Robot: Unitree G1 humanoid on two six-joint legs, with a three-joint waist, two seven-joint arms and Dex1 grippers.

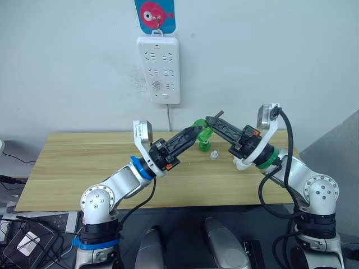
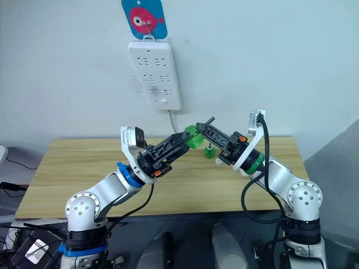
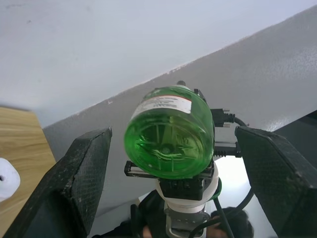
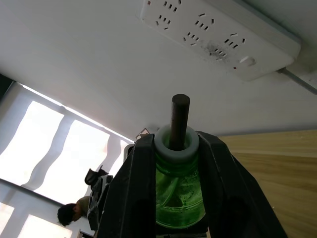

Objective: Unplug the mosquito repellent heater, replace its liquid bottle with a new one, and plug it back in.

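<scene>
My left gripper grabs the bottle by its round base (image 3: 167, 146) next, so the green liquid bottle's white collar stays free to go into the heater.
A green liquid bottle (image 1: 201, 126) with a white collar and a dark wick hangs above the back of the wooden table (image 1: 84, 162). My right gripper (image 1: 211, 121) is shut on it near the neck; in the right wrist view the wick sticks out past the fingers (image 4: 133, 183). My left gripper (image 1: 196, 133) is open, its two fingers (image 3: 81, 173) standing either side of the bottle's base (image 3: 171, 131) without touching it. A second small green bottle (image 1: 205, 147) stands on the table just below. The mosquito repellent heater is on the table, partly hidden by my right gripper.
A white power strip (image 1: 159, 68) hangs on the wall above the table, its cable running down behind. A small whitish cap-like piece (image 1: 214, 155) lies on the table beside the second bottle. A black bag and cables lie on the floor at the left.
</scene>
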